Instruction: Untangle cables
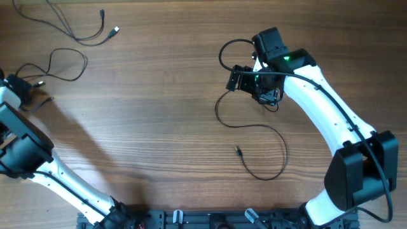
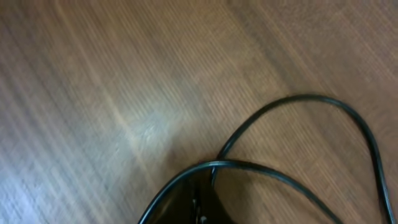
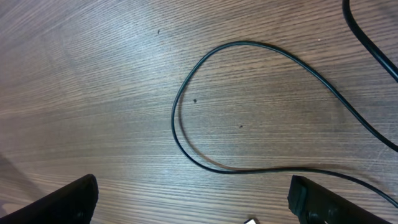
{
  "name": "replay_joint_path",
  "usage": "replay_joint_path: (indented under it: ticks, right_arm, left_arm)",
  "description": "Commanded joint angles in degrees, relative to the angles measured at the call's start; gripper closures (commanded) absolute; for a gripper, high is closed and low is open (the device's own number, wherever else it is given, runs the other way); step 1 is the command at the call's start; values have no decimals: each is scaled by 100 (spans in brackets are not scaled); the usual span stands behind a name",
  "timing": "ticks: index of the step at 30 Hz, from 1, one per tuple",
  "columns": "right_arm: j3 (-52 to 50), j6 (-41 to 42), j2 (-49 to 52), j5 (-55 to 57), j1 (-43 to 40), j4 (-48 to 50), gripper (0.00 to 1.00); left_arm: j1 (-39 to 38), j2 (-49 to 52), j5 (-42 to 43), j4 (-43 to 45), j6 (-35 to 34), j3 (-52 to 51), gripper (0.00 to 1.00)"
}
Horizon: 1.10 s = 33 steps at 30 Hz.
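I should next grab the second cable by its loop [image 1: 217,113] [image 3: 175,130] with my right gripper, so that the plug stays free and my left gripper can untangle it.
One thin black cable [image 1: 70,56] lies in a loop at the far left. My left gripper [image 1: 25,89] is shut on its middle, at a bend; in the left wrist view the cable [image 2: 298,99] curves away from the closed dark fingertips [image 2: 200,199]. A second cable [image 1: 273,137] snakes across the middle of the table, its small plug [image 1: 238,151] lying free. My right gripper [image 1: 236,81] hovers open over this cable's upper end. In the right wrist view the cable's loop [image 3: 180,127] lies ahead of the wide-spread fingers [image 3: 68,199], touching neither. A third cable [image 1: 76,32] lies at the top left.
The wooden table [image 1: 159,127] carries all the cables. The third cable's two plugs [image 1: 114,30] point right near the far edge. A thicker black cord [image 1: 222,54] loops off the right arm's wrist. The arm bases [image 1: 210,219] stand along the front edge.
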Motion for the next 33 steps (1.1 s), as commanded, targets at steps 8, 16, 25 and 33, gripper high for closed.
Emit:
replay_joint_path:
  ticks: [8, 16, 25, 33]
  right_arm:
    - [-7, -81, -17, 92, 24, -50, 0]
    - [-2, -79, -52, -83, 15, -76, 0]
    - [44, -103, -1838, 1147, -673, -1502, 0]
    - [-17, -74, -2192, 1941, -1139, -2052, 0]
  left_arm:
    - [17, -420, 1335, -1307, -535, 1952, 96]
    - [-315, -1211, 5713, -3370, -1993, 1952, 82]
    - [-3261, -1207, 3587, -6819, -26, 1917, 0]
    - [-5742, -1207, 1497, -6448, -817, 1233, 0]
